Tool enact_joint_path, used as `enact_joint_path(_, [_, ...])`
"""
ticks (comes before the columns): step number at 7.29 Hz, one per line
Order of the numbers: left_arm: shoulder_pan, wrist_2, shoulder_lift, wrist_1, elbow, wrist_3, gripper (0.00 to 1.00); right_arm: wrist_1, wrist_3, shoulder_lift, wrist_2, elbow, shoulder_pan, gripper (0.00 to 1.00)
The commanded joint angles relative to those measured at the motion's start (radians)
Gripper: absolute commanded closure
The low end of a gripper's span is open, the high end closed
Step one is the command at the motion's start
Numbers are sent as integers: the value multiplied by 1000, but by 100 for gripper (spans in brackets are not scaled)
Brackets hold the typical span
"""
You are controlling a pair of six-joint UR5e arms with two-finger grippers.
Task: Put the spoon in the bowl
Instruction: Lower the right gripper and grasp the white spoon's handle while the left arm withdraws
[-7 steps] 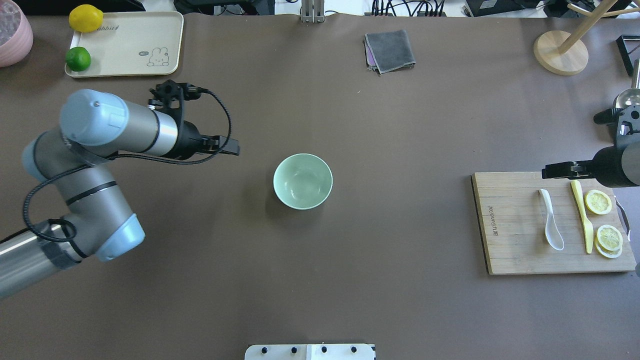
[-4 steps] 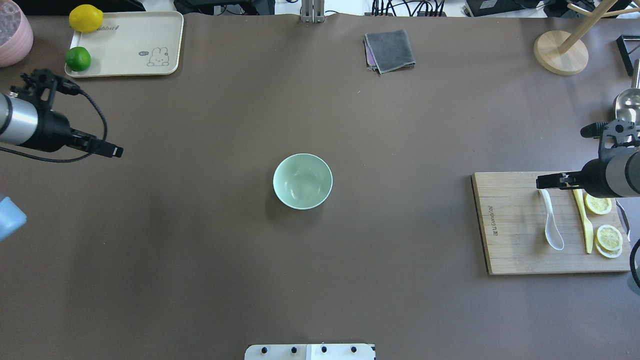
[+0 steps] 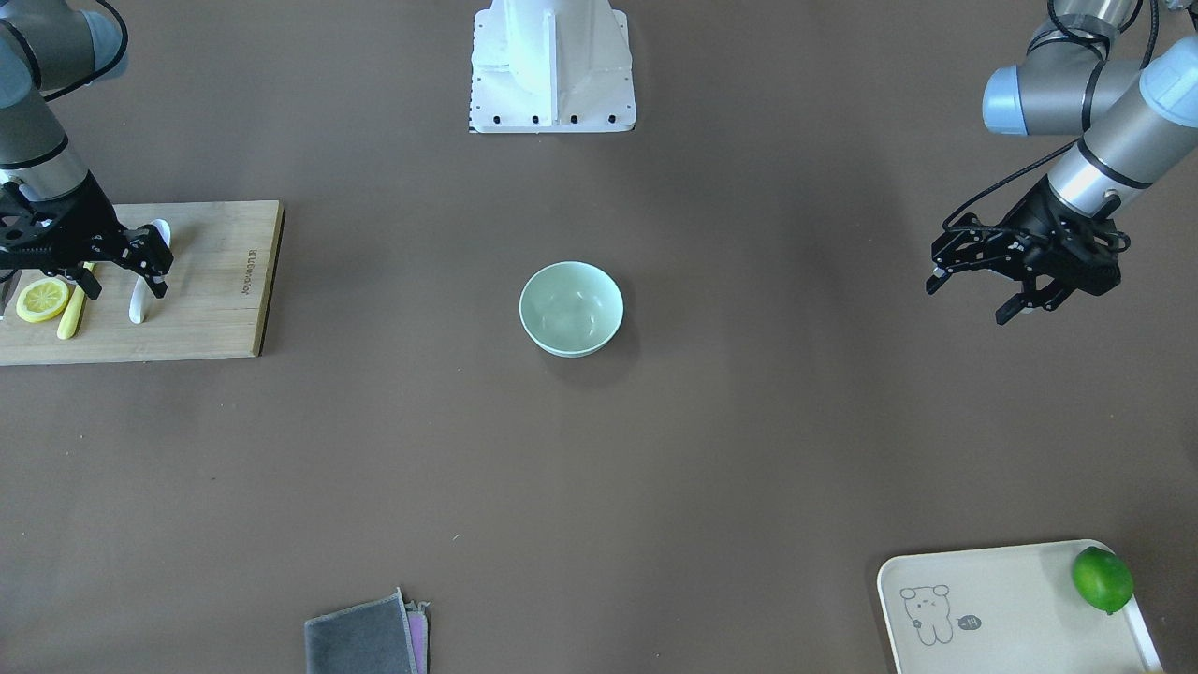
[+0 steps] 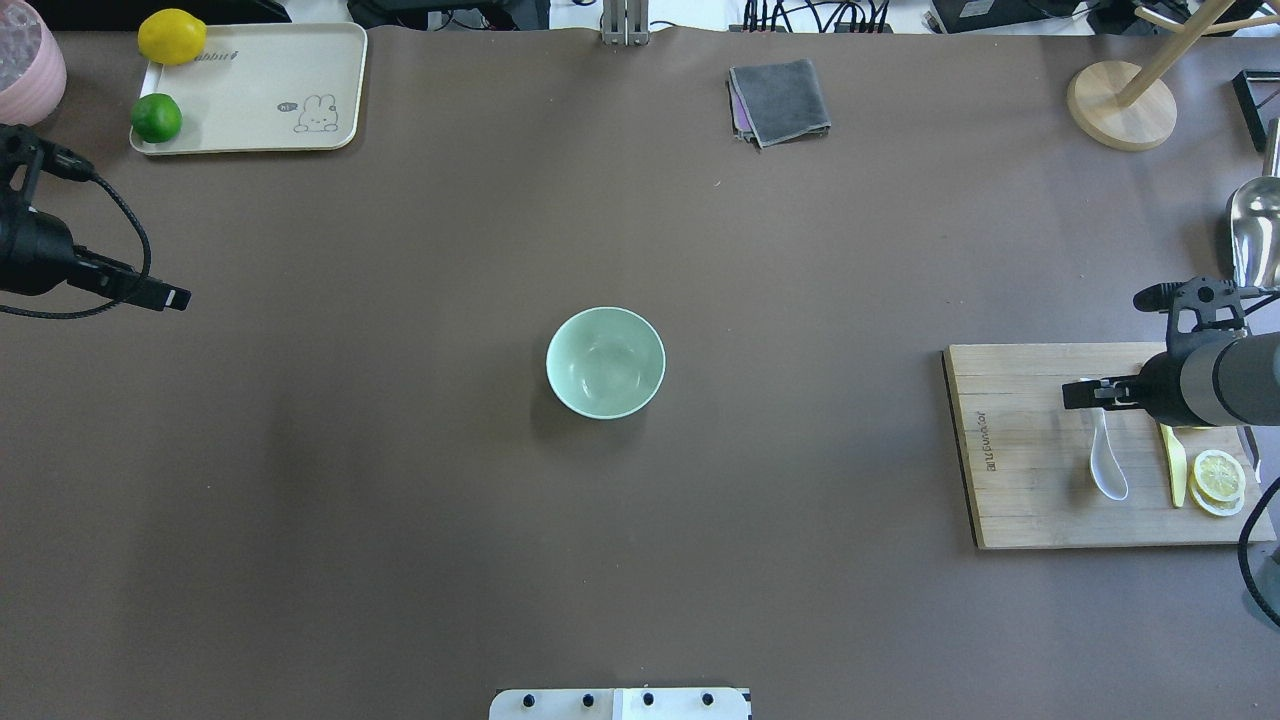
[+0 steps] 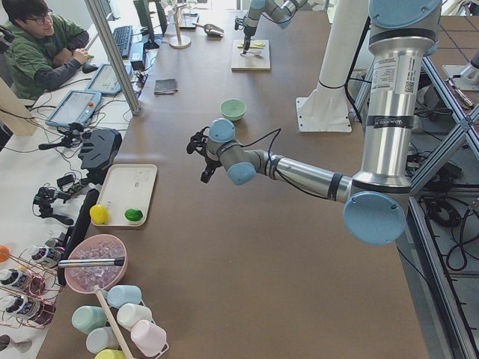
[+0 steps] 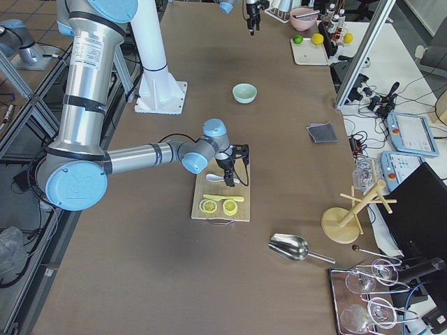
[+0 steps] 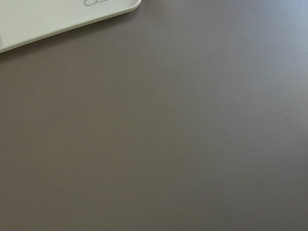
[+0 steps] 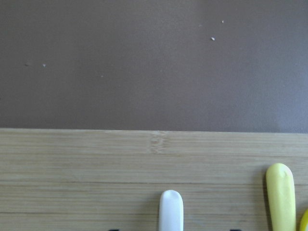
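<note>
The white spoon needs to go in the mint-green bowl (image 3: 571,307), so my right gripper should next grab the spoon by its handle (image 3: 138,303).
The white spoon (image 4: 1108,470) lies on the bamboo cutting board (image 4: 1020,450) at the right, scoop toward the robot. It also shows in the front view (image 3: 138,304), and its handle tip shows in the right wrist view (image 8: 171,209). My right gripper (image 4: 1072,394) (image 3: 126,276) is open and hangs over the spoon's handle, a finger on either side. The mint-green bowl (image 4: 605,362) (image 3: 571,307) stands empty at the table's middle, far from the spoon. My left gripper (image 4: 180,298) (image 3: 969,300) is open and empty at the far left edge.
A yellow knife (image 4: 1175,465) and lemon slices (image 4: 1218,478) lie on the board beside the spoon. A cream tray (image 4: 260,85) with a lime (image 4: 157,117) and a lemon (image 4: 172,37) sits back left. A grey cloth (image 4: 780,100), a wooden stand (image 4: 1120,105) and a metal scoop (image 4: 1255,230) are further back.
My left arm has pulled back from near the bowl to the table's left edge. My right gripper has moved toward the robot, over the spoon's handle.
</note>
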Motion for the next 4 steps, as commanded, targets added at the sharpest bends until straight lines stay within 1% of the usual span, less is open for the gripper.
enact_joint_path(1, [0,3,-7,1,1,-2,2,2,69,-1,-4,-3,-9,64])
enact_joint_path(2, [2,5,-10,1,1,-8,2,2,105,-1,-4,-1,-9,96])
enact_joint_path(3, [2,5,-13,1,1,-10,2,2,106,1,-7,-3,-9,100])
enact_joint_path(4, [3,5,-15,1,1,-11,2,0,106,1,-10,-3,-9,100])
